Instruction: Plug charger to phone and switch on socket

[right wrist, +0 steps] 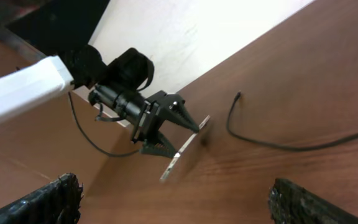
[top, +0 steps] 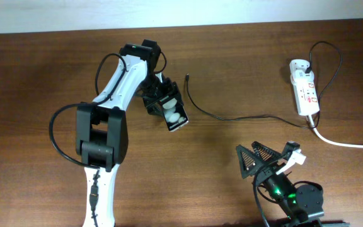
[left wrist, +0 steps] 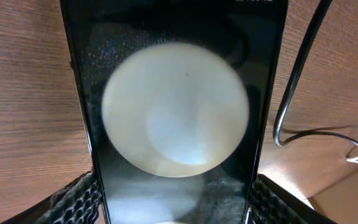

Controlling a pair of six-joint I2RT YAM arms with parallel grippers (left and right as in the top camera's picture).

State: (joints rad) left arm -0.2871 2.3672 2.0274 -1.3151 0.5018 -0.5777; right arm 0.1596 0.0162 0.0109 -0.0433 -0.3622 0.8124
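Note:
My right gripper pinches the phone across its thin edge (top: 179, 125) (right wrist: 184, 150) next, leaving room for the left gripper to regrip for plugging.
My left gripper (top: 160, 101) is shut on the phone (top: 175, 118), a black slab with white round patches, and holds it tilted just above the table. In the left wrist view the phone (left wrist: 176, 109) fills the frame between my fingers (left wrist: 176, 208). The charger, a thin black cable (top: 222, 117), lies on the table with its plug tip (top: 188, 77) right of the phone, and runs to the white socket (top: 304, 93) at the far right. My right gripper (top: 266, 161) is open and empty near the front edge. The right wrist view shows the phone (right wrist: 182, 154) edge-on and the plug tip (right wrist: 238, 96).
A thick white cord (top: 348, 144) leaves the socket toward the right edge. The wall edge runs along the back of the brown wooden table (top: 30, 75). The left arm's black cable (top: 58, 126) loops beside its forearm.

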